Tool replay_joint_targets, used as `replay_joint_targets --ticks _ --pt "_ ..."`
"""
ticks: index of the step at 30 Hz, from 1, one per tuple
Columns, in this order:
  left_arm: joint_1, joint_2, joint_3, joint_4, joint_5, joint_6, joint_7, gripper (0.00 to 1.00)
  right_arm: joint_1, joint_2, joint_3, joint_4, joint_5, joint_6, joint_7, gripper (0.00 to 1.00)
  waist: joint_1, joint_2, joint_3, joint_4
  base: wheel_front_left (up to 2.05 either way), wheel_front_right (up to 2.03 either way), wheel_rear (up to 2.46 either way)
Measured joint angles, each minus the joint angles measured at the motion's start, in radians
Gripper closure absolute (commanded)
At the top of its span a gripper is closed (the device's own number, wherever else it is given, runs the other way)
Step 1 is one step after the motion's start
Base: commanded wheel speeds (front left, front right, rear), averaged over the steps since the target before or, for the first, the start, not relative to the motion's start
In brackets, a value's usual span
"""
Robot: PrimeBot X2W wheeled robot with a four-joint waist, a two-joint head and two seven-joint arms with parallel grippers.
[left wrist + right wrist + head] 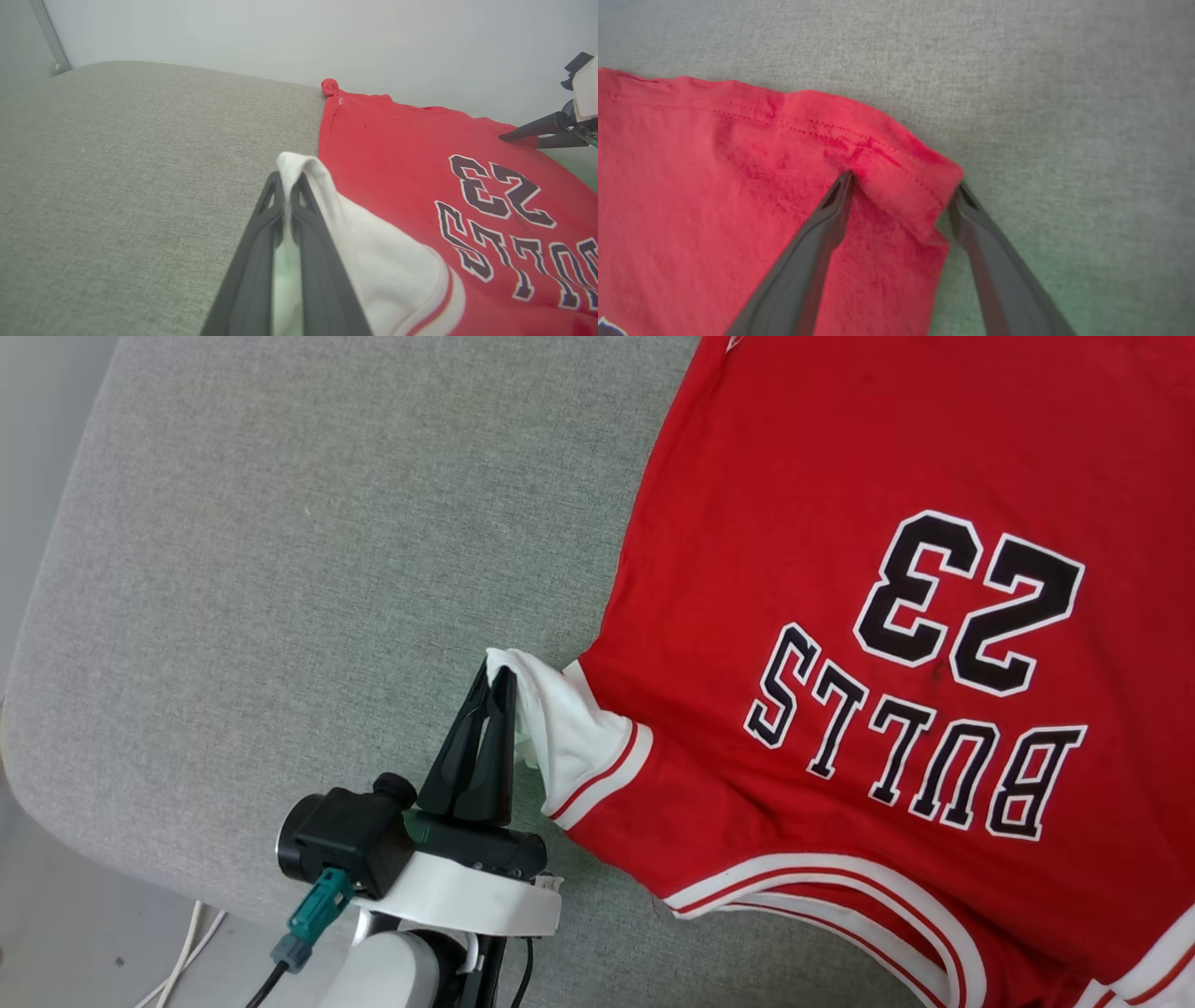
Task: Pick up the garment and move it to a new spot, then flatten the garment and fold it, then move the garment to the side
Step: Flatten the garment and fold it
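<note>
I should next grip the jersey's hem corner [931, 187] with my right gripper, as it stands up in a small fold between the open fingers.
The garment [840, 523], a red jersey T-shirt with black "BULLS 23" lettering, lies spread face up on the grey cushion, letters upside down in the head view. My left gripper [498, 674] is shut on the tip of its white sleeve [569, 728], which is pulled out to the left; the left wrist view shows the sleeve [373, 252] pinched between the fingers [261, 242]. My right gripper [901, 189] stands open at a bottom corner of the garment [738, 196], one finger on the red cloth, the other just off the hem corner [915, 186]. It also appears far right in the left wrist view [537, 135].
The grey cushion [308, 569] spreads wide to the left of the shirt, with its rounded edge at the left and front. Pale floor and white cables [182, 952] lie below that edge. A pale wall [280, 32] rises behind the cushion.
</note>
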Motion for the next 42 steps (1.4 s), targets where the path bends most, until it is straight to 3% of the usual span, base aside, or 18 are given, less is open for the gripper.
replay_joint_targets --ticks 3,4,5,12,18,24,32,37,42 --pt "-0.003 -0.002 -0.001 0.013 0.01 -0.005 0.0 1.0 -0.02 0.004 -0.031 0.029 -0.012 0.001 0.024 0.0 -0.0001 0.0 0.008 0.004 0.0 0.0 0.0" --pt "-0.004 -0.004 -0.001 0.015 0.011 -0.008 -0.001 1.0 -0.024 0.007 -0.034 0.037 -0.019 0.001 0.029 0.66 -0.0001 0.0 0.007 0.003 0.0 0.0 0.0" --pt "-0.005 -0.005 -0.001 0.019 0.011 -0.008 -0.001 1.0 -0.027 0.008 -0.037 0.041 -0.026 0.001 0.031 1.0 0.0 0.0 0.005 0.003 0.0 0.0 0.0" --pt "-0.001 -0.012 0.014 0.052 0.018 -0.014 -0.002 1.0 -0.009 0.009 0.002 0.064 -0.057 0.0 0.019 1.0 0.0 0.0 -0.047 -0.007 0.0 0.0 0.0" --pt "0.053 0.008 0.049 0.095 0.017 0.0 -0.003 1.0 0.053 -0.029 0.13 0.002 -0.038 0.0 0.005 1.0 -0.0001 0.0 -0.142 -0.036 0.0 0.0 0.0" --pt "0.132 0.048 0.099 0.12 0.001 0.037 0.012 1.0 0.231 -0.091 0.253 -0.185 0.074 0.0 0.013 1.0 -0.0002 0.0 -0.246 -0.1 0.0 0.0 0.0" --pt "0.222 0.096 0.15 0.117 -0.017 0.08 0.05 1.0 0.687 -0.138 0.221 -0.494 0.15 0.0 0.059 1.0 -0.0002 0.0 -0.364 -0.219 0.0 0.0 0.0" --pt "0.259 0.114 0.166 0.103 -0.027 0.094 0.075 1.0 1.01 -0.068 0.153 -0.626 0.161 0.0 0.092 1.0 -0.0003 0.0 -0.417 -0.287 0.0 0.0 0.0" --pt "0.27 0.124 0.164 0.088 -0.028 0.101 0.097 1.0 1.235 0.079 0.105 -0.685 0.182 0.0 0.114 1.0 -0.0004 0.0 -0.443 -0.33 0.0 0.0 0.0"
